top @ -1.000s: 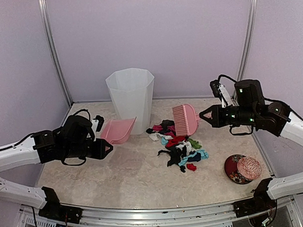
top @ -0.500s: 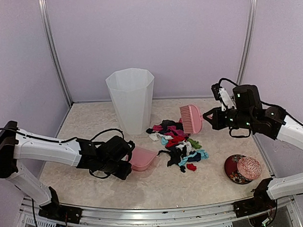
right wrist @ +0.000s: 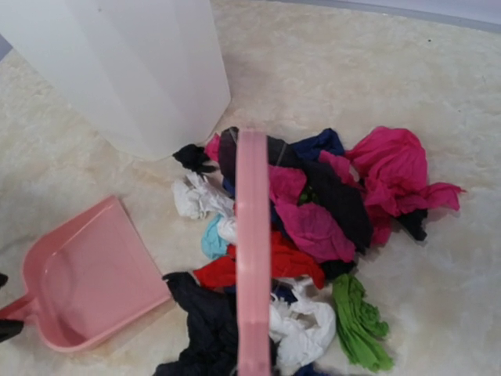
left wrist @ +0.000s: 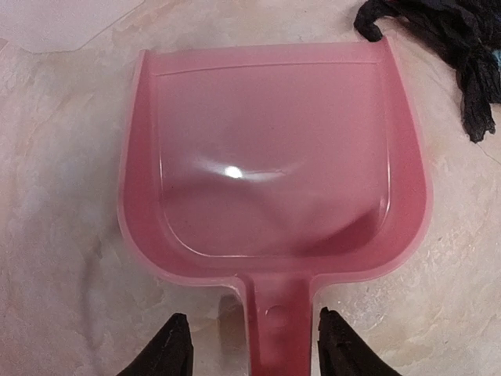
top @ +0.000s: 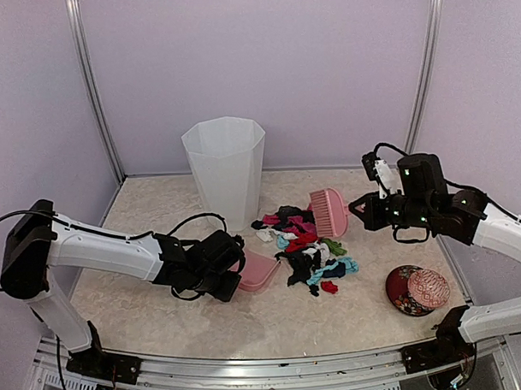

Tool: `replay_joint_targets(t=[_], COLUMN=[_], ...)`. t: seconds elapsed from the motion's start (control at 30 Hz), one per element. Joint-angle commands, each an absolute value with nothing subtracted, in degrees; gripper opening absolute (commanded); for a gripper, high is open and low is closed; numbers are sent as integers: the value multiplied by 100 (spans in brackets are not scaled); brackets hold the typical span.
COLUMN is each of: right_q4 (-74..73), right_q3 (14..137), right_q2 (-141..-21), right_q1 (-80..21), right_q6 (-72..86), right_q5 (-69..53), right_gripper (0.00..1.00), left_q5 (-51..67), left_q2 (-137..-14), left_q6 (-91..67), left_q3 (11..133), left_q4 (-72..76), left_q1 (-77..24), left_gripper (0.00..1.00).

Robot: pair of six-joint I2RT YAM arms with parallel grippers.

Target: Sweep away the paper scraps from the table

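Next, my left gripper should grab the dustpan by its handle (left wrist: 279, 340), leaving the dustpan's opening open to sweep the paper scraps in.
The paper scraps (top: 309, 249) lie in a loose pile of magenta, black, white, teal, green and red bits (right wrist: 329, 211) on the table (top: 350, 316). A pink dustpan (top: 259, 270) lies flat just left of the pile, mouth toward it. My left gripper (top: 238, 277) is open, one finger on each side of the dustpan's handle (left wrist: 275, 329), with gaps showing on both sides. My right gripper (top: 357, 204) is shut on a pink brush (top: 328, 211), which hangs over the pile's far right side. In the right wrist view the brush (right wrist: 253, 258) appears edge-on and my fingers are hidden.
A tall white bin (top: 225, 166) stands behind the pile, close to its left end (right wrist: 133, 70). A round red patterned dish (top: 416, 290) sits at the right front. Pale lilac walls ring the table and a metal rail runs along its front.
The left arm brought the dustpan from beside the bin down to the table left of the pile, then opened its jaws off the handle. The brush shifted slightly right and lower.
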State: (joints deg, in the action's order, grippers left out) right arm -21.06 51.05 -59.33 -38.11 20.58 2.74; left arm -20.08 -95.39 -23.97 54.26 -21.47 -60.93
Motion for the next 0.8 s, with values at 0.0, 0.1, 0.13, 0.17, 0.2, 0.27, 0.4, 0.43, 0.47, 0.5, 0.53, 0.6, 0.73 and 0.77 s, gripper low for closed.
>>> replay_joint_targets(t=[0.0, 0.1, 0.13, 0.17, 0.2, 0.27, 0.4, 0.43, 0.47, 0.5, 0.53, 0.6, 0.73, 0.77], right_q4=[-1874, -1859, -1848, -1839, -1821, -1788, -1688, -1647, -1613, -1595, -1585, -1578, -1564, -1579], right_q3=[5066, 5054, 5054, 5046, 5033, 5008, 4934, 4909, 4898, 4896, 4889, 4862, 4780, 4764], right_q2=[-5784, -5772, -5768, -5770, -5766, -5782, -5839, -5851, -5865, -5877, -5882, -5860, -5799, -5778], right_q1=[-3727, -3718, -3718, -3718, -3710, -3709, -3693, -3692, -3691, -3691, -3691, -3691, -3691, -3684], right_q6=[2004, 2004, 2015, 2015, 2020, 2021, 2043, 2058, 2079, 2101, 2127, 2158, 2203, 2217], right_q5=[285, 286, 280, 273, 266, 253, 202, 179, 161, 140, 113, 120, 158, 163], right_gripper=[0, 0, 0, 0, 0, 0, 0, 0, 0, 0, 0, 0, 0, 0], left_q5=[-2271, -2268, -2308, -2345, -2394, -2434, -2562, -2611, -2655, -2710, -2784, -2858, -2945, -2971], left_q2=[-9373, -9104, -8982, -8858, -8708, -8436, -8120, -8095, -8091, -8113, -8149, -8268, -8639, -8715], left_q6=[-2371, -2438, -2492, -2547, -2670, -2885, -3185, -3190, -3180, -3135, -3089, -2964, -2826, -2767], left_q3=[5439, 5192, 5079, 4963, 4759, 4384, 3621, 3480, 3337, 3235, 3121, 2929, 2904, 2940], left_q4=[-2049, -1857, -1769, -1649, -1508, -1077, -77, 158, 422, 656, 842, 1269, 1740, 1803], left_q1=[-6207, -6365, -6431, -6512, -6582, -6683, -6745, -6756, -6768, -6787, -6815, -6854, -6854, -6859], left_gripper=[61, 70, 72, 73, 75, 78, 84, 84, 84, 84, 84, 83, 79, 76])
